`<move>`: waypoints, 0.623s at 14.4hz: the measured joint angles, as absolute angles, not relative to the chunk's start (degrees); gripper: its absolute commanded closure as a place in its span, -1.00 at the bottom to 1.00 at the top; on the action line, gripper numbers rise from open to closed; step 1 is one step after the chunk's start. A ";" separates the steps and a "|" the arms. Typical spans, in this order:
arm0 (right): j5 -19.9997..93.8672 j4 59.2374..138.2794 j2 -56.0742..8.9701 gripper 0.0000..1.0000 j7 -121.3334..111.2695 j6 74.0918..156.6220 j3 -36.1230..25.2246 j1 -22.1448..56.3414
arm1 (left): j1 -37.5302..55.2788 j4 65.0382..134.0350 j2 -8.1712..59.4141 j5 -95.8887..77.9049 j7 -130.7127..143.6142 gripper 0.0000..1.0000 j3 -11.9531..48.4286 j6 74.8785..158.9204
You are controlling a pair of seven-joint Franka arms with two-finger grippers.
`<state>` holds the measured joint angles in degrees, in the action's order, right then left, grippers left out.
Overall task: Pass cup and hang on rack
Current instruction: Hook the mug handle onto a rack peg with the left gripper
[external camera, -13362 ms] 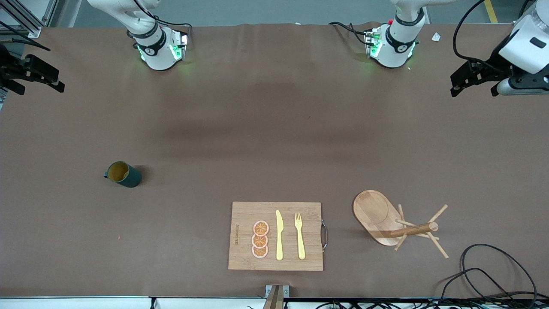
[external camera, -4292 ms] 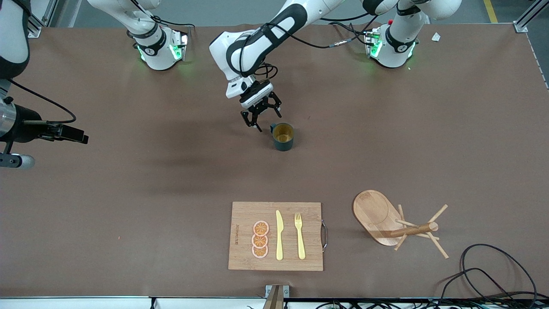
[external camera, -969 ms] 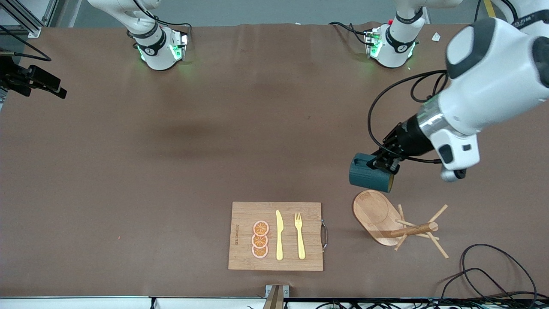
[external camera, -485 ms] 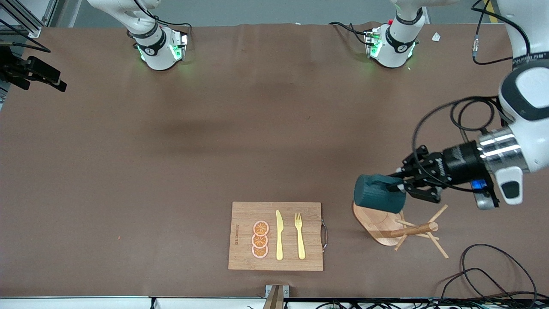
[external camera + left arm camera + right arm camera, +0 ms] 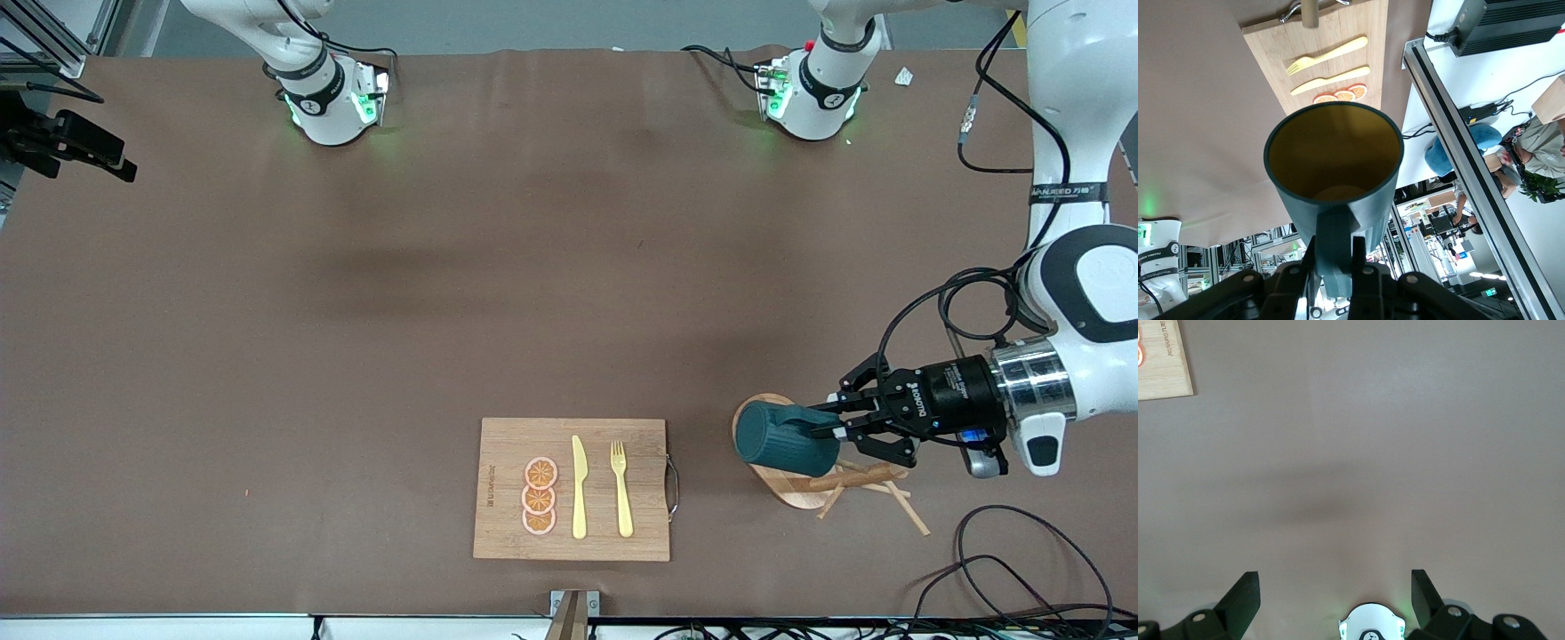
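I should lower the cup before I open my left gripper, because the cup's rim [image 5: 1331,104] is above the tip of the rack's post [image 5: 1310,15].
The dark teal cup [image 5: 785,442] lies on its side in the air over the oval base of the wooden rack [image 5: 775,481]. My left gripper [image 5: 837,432] is shut on the cup's handle. In the left wrist view the cup [image 5: 1331,167] shows its yellowish inside, with the handle [image 5: 1335,243] clamped by the left gripper [image 5: 1335,252]. The rack's post and thin pegs [image 5: 907,514] stick out beside the cup; one wooden tip [image 5: 1310,11] shows past the cup's rim. My right gripper [image 5: 87,153] waits open at the right arm's end of the table, and is open in the right wrist view [image 5: 1335,587].
A bamboo cutting board [image 5: 507,444] with orange slices, a yellow knife and a fork lies beside the rack, near the front edge; it also shows in the left wrist view [image 5: 1271,47]. Black cables [image 5: 1005,551] loop near the rack at the left arm's end.
My left gripper has picked up the cup from the bare table and carried it over the rack's base, turning it onto its side. The right arm has drawn back to its end of the table.
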<state>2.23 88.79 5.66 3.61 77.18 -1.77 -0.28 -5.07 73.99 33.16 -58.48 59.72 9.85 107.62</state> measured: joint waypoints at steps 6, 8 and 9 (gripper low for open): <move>1.78 88.68 5.66 -1.00 1.14 78.00 -1.58 -0.23 | -6.52 73.97 37.09 -59.08 53.97 1.00 9.78 107.95; 1.22 88.67 5.66 -1.00 0.62 77.99 -1.57 -0.23 | -7.13 73.91 37.33 -59.13 53.90 1.00 9.76 108.02; 1.04 88.67 5.66 -1.00 0.55 77.97 -1.56 -0.23 | -7.38 73.89 37.34 -59.13 53.90 1.00 9.76 108.02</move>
